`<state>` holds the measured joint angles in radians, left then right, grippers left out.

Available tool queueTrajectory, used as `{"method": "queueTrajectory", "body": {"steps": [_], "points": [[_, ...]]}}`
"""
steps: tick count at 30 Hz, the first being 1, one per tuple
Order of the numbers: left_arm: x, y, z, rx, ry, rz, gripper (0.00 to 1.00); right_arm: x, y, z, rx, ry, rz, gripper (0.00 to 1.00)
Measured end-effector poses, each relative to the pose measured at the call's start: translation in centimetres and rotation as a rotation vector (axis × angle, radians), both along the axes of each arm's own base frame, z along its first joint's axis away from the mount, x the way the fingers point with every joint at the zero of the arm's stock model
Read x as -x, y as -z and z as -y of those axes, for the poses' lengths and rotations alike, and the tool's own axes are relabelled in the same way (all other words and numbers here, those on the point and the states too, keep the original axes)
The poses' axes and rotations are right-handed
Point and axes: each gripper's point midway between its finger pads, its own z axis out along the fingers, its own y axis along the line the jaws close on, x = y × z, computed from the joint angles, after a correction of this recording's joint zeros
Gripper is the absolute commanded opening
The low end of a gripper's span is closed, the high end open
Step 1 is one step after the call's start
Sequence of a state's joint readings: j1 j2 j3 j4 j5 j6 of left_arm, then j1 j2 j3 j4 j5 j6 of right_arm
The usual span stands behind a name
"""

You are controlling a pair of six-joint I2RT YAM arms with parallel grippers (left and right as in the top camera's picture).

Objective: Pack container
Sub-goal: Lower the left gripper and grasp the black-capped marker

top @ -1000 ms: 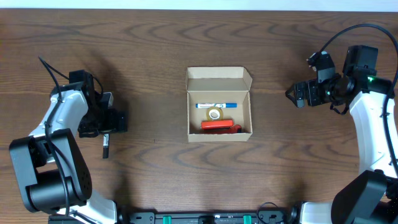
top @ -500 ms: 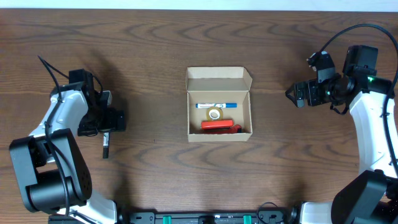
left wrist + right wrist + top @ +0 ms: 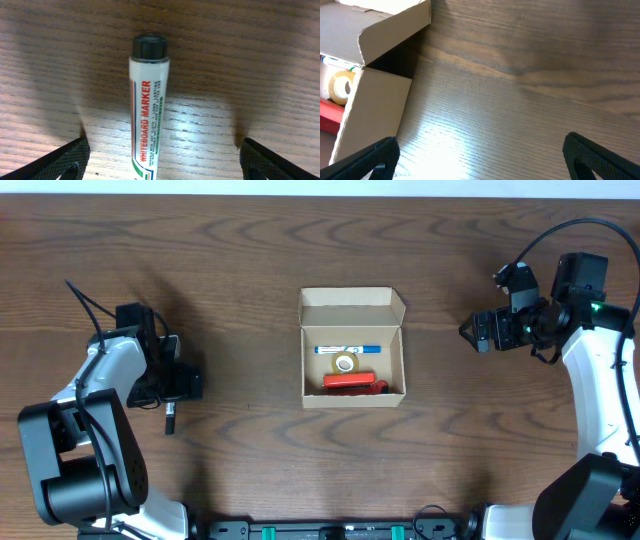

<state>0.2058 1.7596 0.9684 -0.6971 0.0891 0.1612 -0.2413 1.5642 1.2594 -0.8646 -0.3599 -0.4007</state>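
In the left wrist view the fingers on either side meet their shadows on the tabletop, so it is time for my left gripper to close on the white marker now.
The container (image 3: 353, 312), a small tan cardboard box with its flap lid open, sits at the table's middle. Inside lie a blue marker (image 3: 347, 349), a tape roll (image 3: 345, 364) and a red object (image 3: 350, 381). Its corner also shows in the right wrist view (image 3: 375, 100). A white whiteboard marker with a black cap (image 3: 148, 105) lies on the table at the left, seen small from overhead (image 3: 170, 416). My left gripper (image 3: 162, 160) is open, its fingers either side of the marker and apart from it. My right gripper (image 3: 480, 155) is open and empty, right of the box.
The dark wood table (image 3: 250, 260) spreads around the box. Black cables run from both arms. The right arm (image 3: 600, 370) stands along the right edge, the left arm (image 3: 90, 390) along the left.
My left gripper has shifted slightly toward the front, over the whiteboard marker. The right arm and the box have not moved.
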Motion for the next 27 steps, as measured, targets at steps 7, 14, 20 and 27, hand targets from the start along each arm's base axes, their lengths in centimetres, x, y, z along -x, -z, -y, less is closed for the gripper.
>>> {"method": "queueTrajectory", "body": {"steps": [7, 14, 20, 27], "points": [[0.18, 0.09, -0.34, -0.020, -0.008, -0.004, 0.94, -0.01, 0.00, 0.00, 0.000, 0.000, 0.000, 0.99], [0.25, 0.11, -0.36, -0.022, -0.018, -0.007, 0.53, -0.01, 0.00, 0.00, 0.000, 0.000, 0.000, 0.99], [0.34, 0.12, -0.42, -0.026, -0.030, -0.011, 0.28, 0.00, 0.00, 0.00, -0.001, 0.002, -0.001, 0.99], [0.38, 0.09, -0.45, -0.028, -0.096, -0.014, 0.10, -0.01, 0.00, 0.00, -0.001, 0.003, -0.001, 0.99]]}}
